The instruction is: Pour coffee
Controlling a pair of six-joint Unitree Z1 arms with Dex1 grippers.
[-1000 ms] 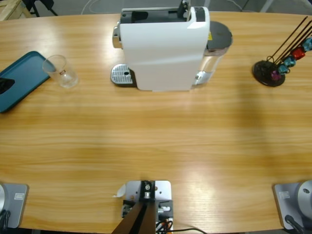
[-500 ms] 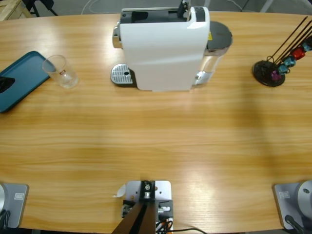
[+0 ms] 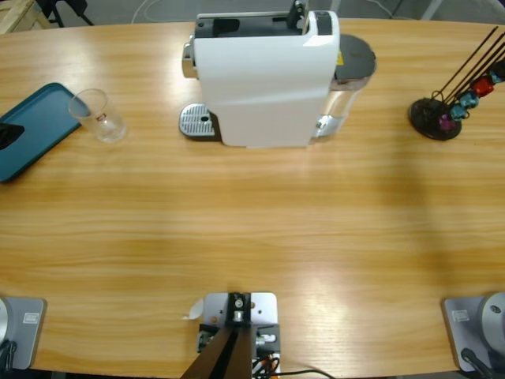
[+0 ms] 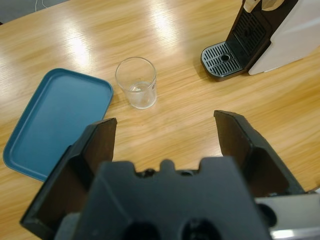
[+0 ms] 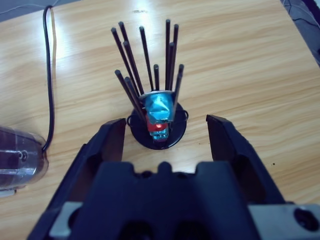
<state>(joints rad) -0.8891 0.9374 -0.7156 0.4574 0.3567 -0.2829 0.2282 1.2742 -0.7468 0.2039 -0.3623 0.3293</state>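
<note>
I will take hold of the blue capsule by its tapered body with my right gripper next, so that I can load the white coffee machine for a coffee.
A white coffee machine stands at the back middle of the table, and its metal drip grid is bare. An empty clear glass stands upright to the left of the machine, beside a blue tray. My left gripper hangs open above the table, short of the glass, with nothing between its jaws. My right gripper is open too, hovering in front of the capsule holder. Neither arm shows clearly in the high view.
The capsule holder's black rods carry blue and red capsules at the far right. The machine's clear water tank sits at its right side, with a black cable trailing behind. A small black part shows over the tray at the left edge.
</note>
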